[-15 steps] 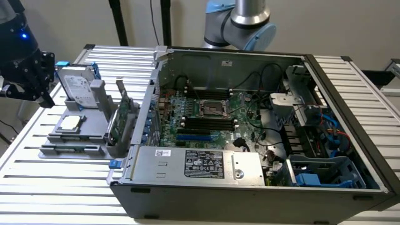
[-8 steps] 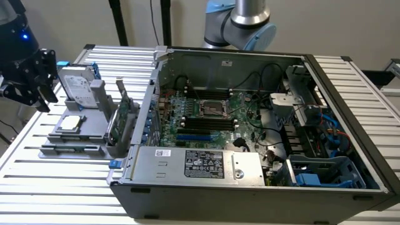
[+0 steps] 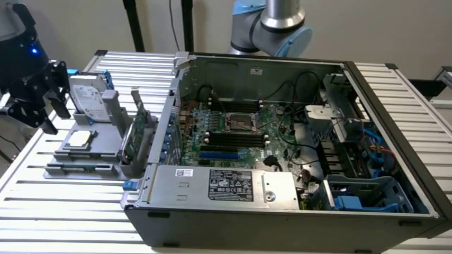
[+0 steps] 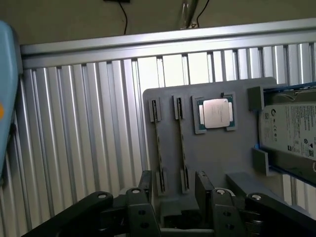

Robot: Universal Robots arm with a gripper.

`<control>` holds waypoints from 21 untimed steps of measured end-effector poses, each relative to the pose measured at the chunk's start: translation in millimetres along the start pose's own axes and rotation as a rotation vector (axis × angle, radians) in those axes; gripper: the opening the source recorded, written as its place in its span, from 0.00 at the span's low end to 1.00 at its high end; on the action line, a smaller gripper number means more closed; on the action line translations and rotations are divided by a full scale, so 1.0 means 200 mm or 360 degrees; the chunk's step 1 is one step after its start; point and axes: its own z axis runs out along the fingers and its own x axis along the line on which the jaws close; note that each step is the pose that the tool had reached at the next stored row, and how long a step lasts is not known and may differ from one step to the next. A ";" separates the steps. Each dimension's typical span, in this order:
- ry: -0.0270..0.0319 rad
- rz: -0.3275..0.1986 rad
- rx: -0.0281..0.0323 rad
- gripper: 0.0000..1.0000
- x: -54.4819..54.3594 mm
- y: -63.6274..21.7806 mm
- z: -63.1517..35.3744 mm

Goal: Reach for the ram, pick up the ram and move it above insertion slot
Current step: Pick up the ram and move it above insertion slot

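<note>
I need to grab the outer ram by its open middle part (image 3: 81,168) next, because grey holder posts hold both of the ram's ends.
Two thin ram sticks stand on edge in the slots of a grey holder (image 4: 212,158); one ram (image 4: 181,143) lies closest to the line between my fingers, the other (image 4: 157,148) is beside it. My gripper (image 4: 174,190) hovers above the holder's edge, open, with nothing between its black fingers (image 4: 145,185). In the exterior view the gripper (image 3: 55,119) hangs at the far left over the holder (image 3: 84,159). The dark insertion slots (image 3: 236,140) sit on the motherboard inside the open computer case (image 3: 282,211).
On the holder also lie a square processor chip (image 4: 216,112) and a silver hard drive (image 4: 291,133). A green expansion card (image 3: 134,135) stands upright on the holder, at its side next to the case wall. The ribbed metal table (image 4: 84,128) surrounds everything. Cables and a blue drive cage crowd the case's right side.
</note>
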 end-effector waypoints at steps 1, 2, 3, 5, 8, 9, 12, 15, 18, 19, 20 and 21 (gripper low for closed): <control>0.00000 0.0000 -0.00001 0.48 0.00 -0.001 0.010; 0.00000 0.0000 -0.00001 0.48 0.00 -0.001 0.019; -0.00003 0.0000 0.00001 0.48 0.00 -0.002 0.028; -0.00003 0.0000 0.00000 0.48 0.01 -0.003 0.046; -0.00004 0.0000 -0.00001 0.48 0.01 -0.006 0.073; -0.00005 0.0000 0.00001 0.48 0.01 -0.007 0.083; -0.00005 0.0000 0.00000 0.48 0.02 -0.009 0.109; -0.00004 0.0000 -0.00001 0.48 0.02 -0.011 0.137; -0.00005 0.0000 0.00000 0.48 0.03 -0.015 0.164; -0.00006 0.0000 0.00000 0.48 0.03 -0.017 0.173; -0.00006 0.0000 0.00000 0.48 0.03 -0.019 0.182; -0.00005 0.0000 -0.00002 0.48 0.03 -0.020 0.191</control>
